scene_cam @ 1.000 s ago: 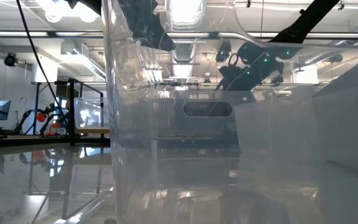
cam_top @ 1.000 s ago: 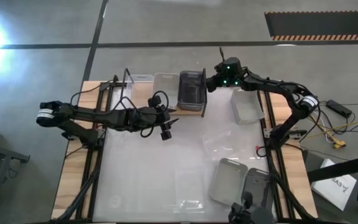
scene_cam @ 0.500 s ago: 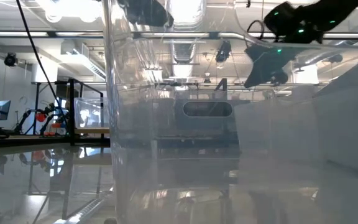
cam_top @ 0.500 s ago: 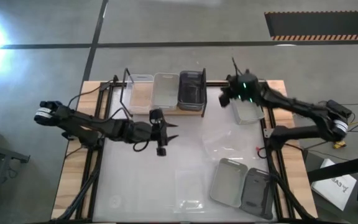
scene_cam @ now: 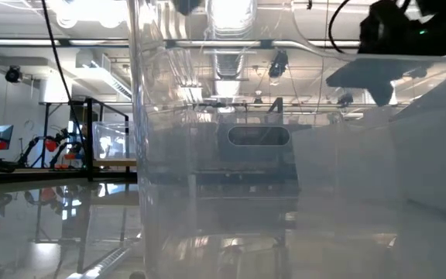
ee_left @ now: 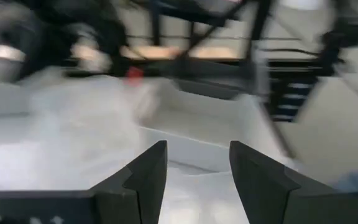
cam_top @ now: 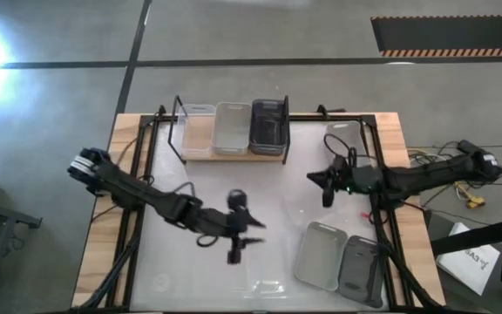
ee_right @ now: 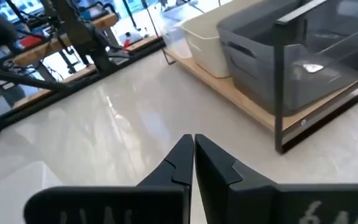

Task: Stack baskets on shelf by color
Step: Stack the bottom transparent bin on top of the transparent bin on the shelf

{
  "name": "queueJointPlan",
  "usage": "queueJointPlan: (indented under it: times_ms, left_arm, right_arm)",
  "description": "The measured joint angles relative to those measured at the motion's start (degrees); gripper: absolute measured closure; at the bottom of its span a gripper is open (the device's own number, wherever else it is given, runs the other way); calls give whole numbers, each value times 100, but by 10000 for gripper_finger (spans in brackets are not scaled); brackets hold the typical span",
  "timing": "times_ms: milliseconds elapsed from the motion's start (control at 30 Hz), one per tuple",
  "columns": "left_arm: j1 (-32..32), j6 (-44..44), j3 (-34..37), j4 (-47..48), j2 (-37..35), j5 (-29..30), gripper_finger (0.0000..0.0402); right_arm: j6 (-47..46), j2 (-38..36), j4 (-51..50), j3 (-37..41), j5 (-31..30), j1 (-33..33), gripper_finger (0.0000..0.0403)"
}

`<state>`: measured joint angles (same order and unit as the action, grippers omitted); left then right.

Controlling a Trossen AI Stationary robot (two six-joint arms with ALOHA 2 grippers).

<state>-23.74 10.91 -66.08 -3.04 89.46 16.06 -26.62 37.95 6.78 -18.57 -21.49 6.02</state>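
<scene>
The translucent basket should be stacked with its own color on the shelf, so my left gripper will next grip the basket by its rim.
The shelf (cam_top: 234, 155) stands at the table's far edge and bears three baskets side by side: translucent white (cam_top: 197, 131), light grey (cam_top: 232, 128) and dark grey (cam_top: 268, 126). Each rests on its bottom on the board. Over the middle of the table my left gripper (cam_top: 253, 237) hangs open, nothing between its fingers (ee_left: 194, 180); it points at a pale basket (ee_left: 197, 124). My right gripper (cam_top: 314, 179) is shut and empty (ee_right: 193, 162), in the air right of centre, pointing toward the shelf (ee_right: 253, 106). It also shows high in the low view (scene_cam: 355, 76).
A light grey basket (cam_top: 321, 253) and a dark grey one (cam_top: 361, 267) lie near the front right. A translucent basket (cam_top: 264, 262) sits at the front centre and fills the low view (scene_cam: 223, 194). Another translucent basket (cam_top: 344, 133) lies at the far right.
My right gripper has drawn back from the dark grey basket on the shelf, going toward the table's near and right edges as its arm folds in. My left gripper has swung from beside the shelf toward the near edge, out over the table's middle. Both stay as they were, open and shut.
</scene>
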Motion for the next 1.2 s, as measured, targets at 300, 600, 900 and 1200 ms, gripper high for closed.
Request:
queueJointPlan:
  times_ms: [300, 600, 900, 1200]
  left_arm:
    - [-574, 768, -2155, 2101, 2074, -427, 242]
    - [-908, 1676, -3793, 2716, 3136, -1450, 242]
    - [-1116, 1863, -3867, 2886, 3625, -598, 242]
    - [-1009, 2182, -3870, 3461, 3763, 205, 267]
  right_arm:
    - [-359, 372, 267, -5, -1624, 1998, 394]
    - [-351, 1319, 575, -409, -2056, 2913, 394]
    - [-302, 2408, 575, -939, -2058, 3253, 394]
    - [-270, 2831, 550, -1128, -2064, 3274, 394]
